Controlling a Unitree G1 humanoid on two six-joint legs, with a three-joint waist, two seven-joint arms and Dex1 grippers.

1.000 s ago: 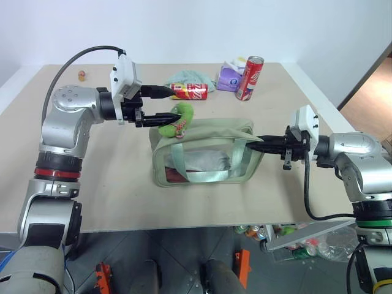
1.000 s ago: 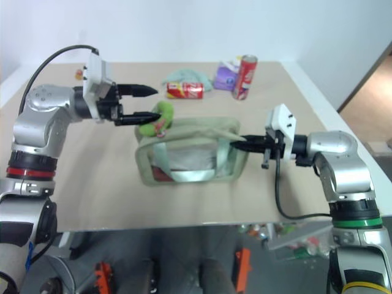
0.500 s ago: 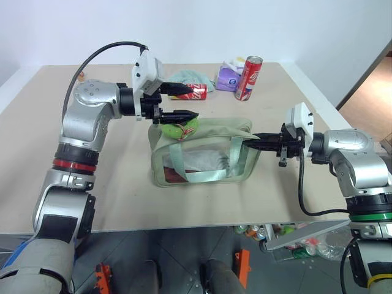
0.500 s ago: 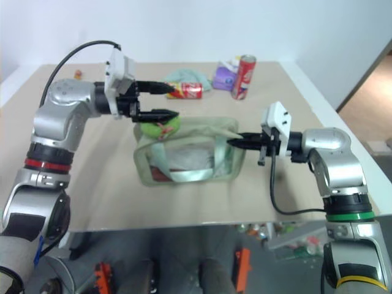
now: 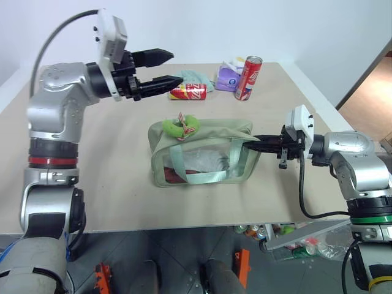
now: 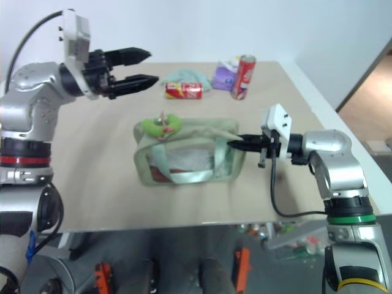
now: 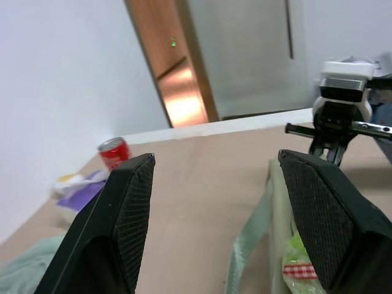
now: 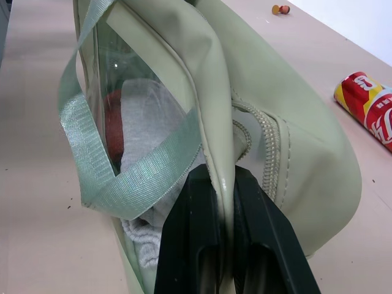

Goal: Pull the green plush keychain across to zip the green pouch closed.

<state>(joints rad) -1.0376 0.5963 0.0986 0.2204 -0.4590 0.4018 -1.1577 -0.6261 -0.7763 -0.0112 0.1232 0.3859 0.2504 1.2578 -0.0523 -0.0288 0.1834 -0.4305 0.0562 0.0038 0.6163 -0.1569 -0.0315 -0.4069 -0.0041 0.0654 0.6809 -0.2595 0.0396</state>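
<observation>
I will next use my left gripper to grip the green pouch by the fabric edge at its keychain end, because the pouch's clear panel is broad and slack.
The green pouch lies in the middle of the table, with its clear side panel facing me and its strap handles hanging loose. The green plush keychain, with its red-and-white cord, rests on top of the pouch's left end. My left gripper hovers open well above and behind that end and holds nothing. The keychain shows low beside one finger in the left wrist view. My right gripper is shut on the pouch's right end, and its fingers pinch the fabric edge beside the zipper.
At the back of the table are an upright red can, a red can lying on its side, a purple tissue packet and a pale teal cloth. The table's right edge runs close behind my right arm.
My left gripper has lifted up and back from the keychain, still open. The keychain stays on the pouch's left end. My right gripper keeps its pinch on the pouch.
</observation>
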